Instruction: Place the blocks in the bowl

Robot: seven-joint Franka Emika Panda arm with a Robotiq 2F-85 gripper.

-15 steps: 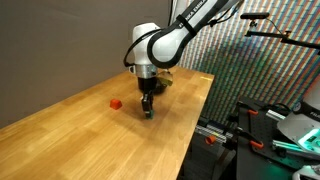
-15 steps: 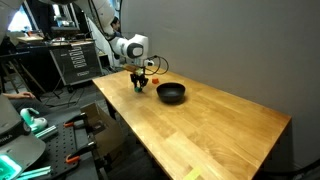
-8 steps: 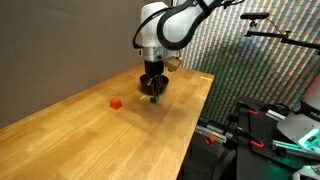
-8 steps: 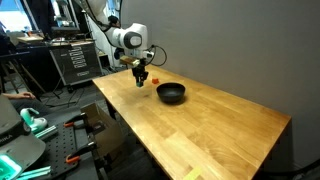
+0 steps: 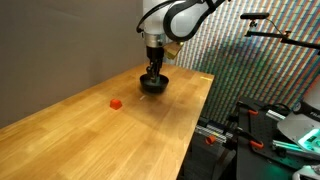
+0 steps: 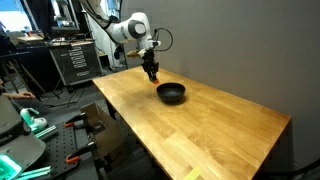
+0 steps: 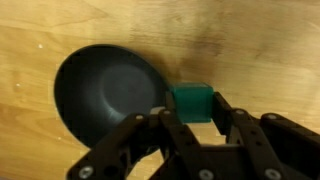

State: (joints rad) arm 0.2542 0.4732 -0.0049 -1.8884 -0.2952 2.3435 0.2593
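Note:
The dark green block (image 7: 191, 101) hangs beside the black bowl's rim, above the table, so I should line it up with the bowl before opening my gripper, or it would miss.
My gripper (image 7: 193, 108) is shut on the dark green block (image 7: 191, 101) and holds it in the air at the rim of the black bowl (image 7: 105, 95). In both exterior views the gripper (image 5: 153, 72) (image 6: 151, 74) hangs just above and beside the bowl (image 5: 153, 85) (image 6: 172, 94). The red block (image 5: 116, 102) lies on the wooden table, apart from the bowl. In the wrist view the bowl looks empty and the red block is out of view.
The wooden table (image 5: 90, 140) (image 6: 210, 130) ends at a grey wall behind. Racks, cables and equipment (image 6: 70, 60) stand beyond the table's edge, with a tripod and gear (image 5: 270, 120) on the floor side.
The gripper rose from the table with the green block in it and moved across to the bowl. The red block has not moved.

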